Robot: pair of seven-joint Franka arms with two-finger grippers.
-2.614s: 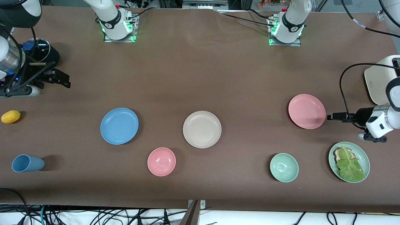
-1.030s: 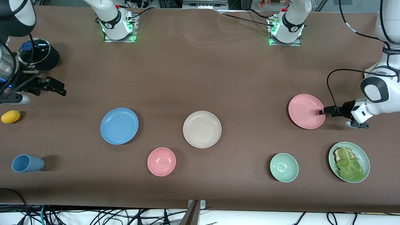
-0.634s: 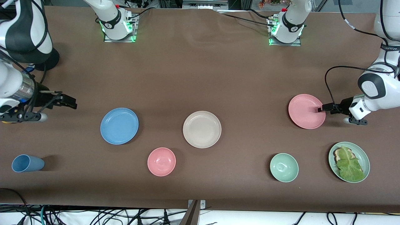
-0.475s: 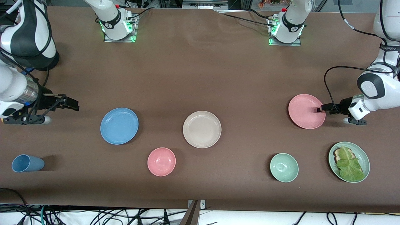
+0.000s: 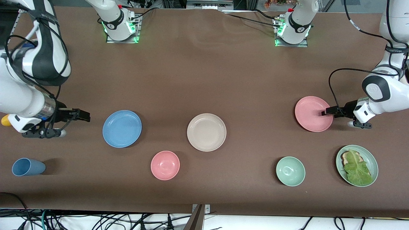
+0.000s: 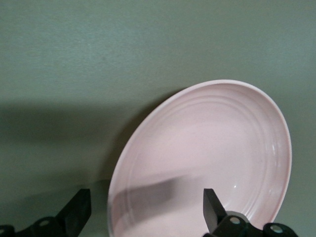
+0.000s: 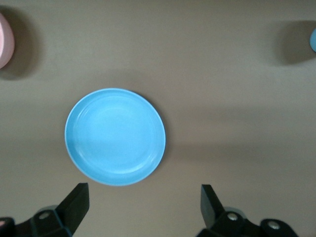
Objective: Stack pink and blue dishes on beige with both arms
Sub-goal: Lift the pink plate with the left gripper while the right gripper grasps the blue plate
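The fingers of my left gripper are on both sides of the pink plate's rim (image 6: 111, 183) in the left wrist view, low beside the table, so my left gripper will close.
The beige plate (image 5: 206, 132) lies in the middle of the table. The pink plate (image 5: 313, 113) lies toward the left arm's end and the blue plate (image 5: 122, 128) toward the right arm's end. My left gripper (image 5: 326, 113) is open and low at the pink plate's rim. In the left wrist view one finger is over the pink plate (image 6: 207, 148) and the other is outside its rim, with the left gripper (image 6: 146, 211) holding nothing. My right gripper (image 5: 83, 115) hangs open over bare table beside the blue plate. The right wrist view shows the blue plate (image 7: 115, 136) just ahead of the right gripper (image 7: 143, 207).
A pink bowl (image 5: 165, 165) and a green bowl (image 5: 290, 171) sit nearer the front camera than the plates. A pale green plate (image 5: 370, 158) with lettuce and toast is near the left arm's end. A blue cup (image 5: 27, 167) lies on its side, and a yellow fruit (image 5: 4, 120) is half hidden by the right arm.
The right arm has swung in from the table's end and brought its gripper close to the blue plate. The left gripper has crept onto the pink plate's rim. No plate has moved.
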